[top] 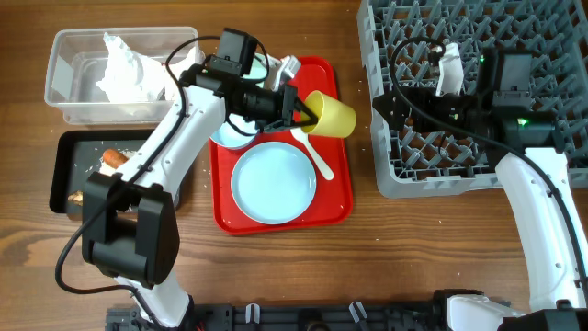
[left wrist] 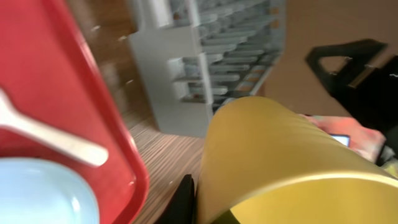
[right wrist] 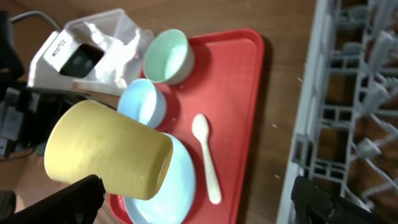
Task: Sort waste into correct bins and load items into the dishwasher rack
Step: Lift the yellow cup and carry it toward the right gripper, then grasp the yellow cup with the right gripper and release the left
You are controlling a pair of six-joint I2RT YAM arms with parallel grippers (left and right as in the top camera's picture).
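Note:
My right gripper should next grab the yellow cup around its closed base end (top: 344, 119), opposite my left gripper, to load it with its opening down in the dishwasher rack (top: 478, 175).
My left gripper (top: 299, 108) is shut on the small yellow cup (top: 333, 115) and holds it tilted above the right side of the red tray. The cup fills the left wrist view (left wrist: 280, 162) and shows in the right wrist view (right wrist: 106, 152). The pale blue plate (top: 273, 181), the white spoon (top: 318, 158) and two bowls (right wrist: 166, 56) (right wrist: 142, 102) lie on the tray. My right gripper (top: 393, 99) is open and empty over the left part of the grey dishwasher rack (top: 478, 175). The clear tub (top: 69, 101) holds the crumpled napkin (top: 127, 72). The black tray (top: 69, 152) holds the carrot (top: 113, 158).
The flat red tray (top: 335, 198) lies between the bins on the left and the rack on the right. A strip of bare wooden table (top: 363, 156) separates tray and rack. My left arm crosses over the bowls and part of the black tray.

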